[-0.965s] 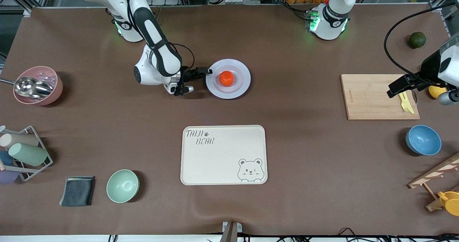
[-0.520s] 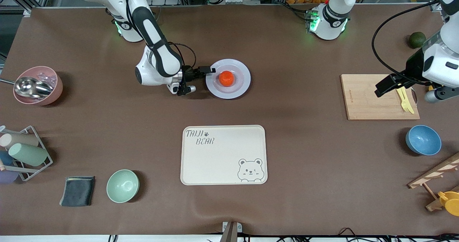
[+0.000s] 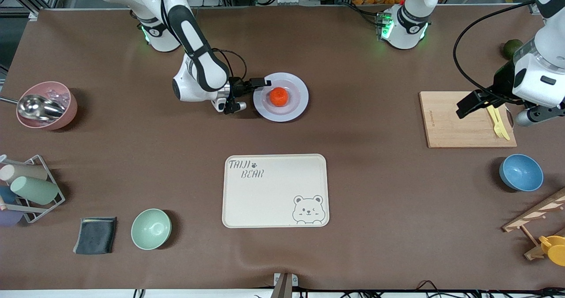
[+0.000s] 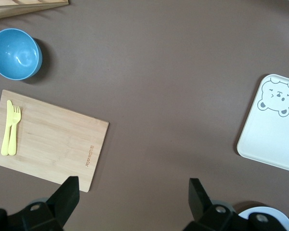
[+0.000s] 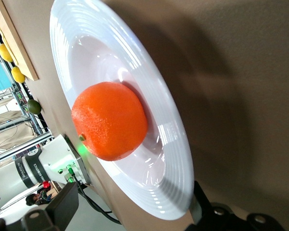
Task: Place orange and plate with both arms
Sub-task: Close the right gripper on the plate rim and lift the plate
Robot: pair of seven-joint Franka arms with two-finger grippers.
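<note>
My right gripper grabs the plate by its rim (image 3: 260,91) next, to carry the plate with the orange onto the cream bear tray (image 3: 275,191).
The orange (image 3: 279,96) (image 5: 108,127) lies in the middle of the pale plate (image 3: 300,97) (image 5: 135,62), which rests on the table near the robots' side. My right gripper (image 3: 258,86) (image 5: 135,211) is low at the plate's edge on the right arm's side. It is open, with the rim between its fingers and nothing gripped. My left gripper (image 3: 470,103) (image 4: 134,199) hangs open and empty over the wooden cutting board (image 3: 459,121) (image 4: 53,139). A sliver of the plate (image 4: 269,211) shows in the left wrist view.
A cream bear tray (image 3: 273,192) lies nearer the front camera than the plate. Yellow cutlery (image 3: 499,123) lies on the board, with a blue bowl (image 3: 521,172) and a green fruit (image 3: 512,48) nearby. A mint bowl (image 3: 151,228), dark cloth (image 3: 95,235), cup rack (image 3: 26,187) and pink bowl (image 3: 46,106) occupy the right arm's end.
The right gripper has slid toward the plate until the rim sits between its fingers. The left arm has swung in over the cutting board. Orange and plate have not moved.
</note>
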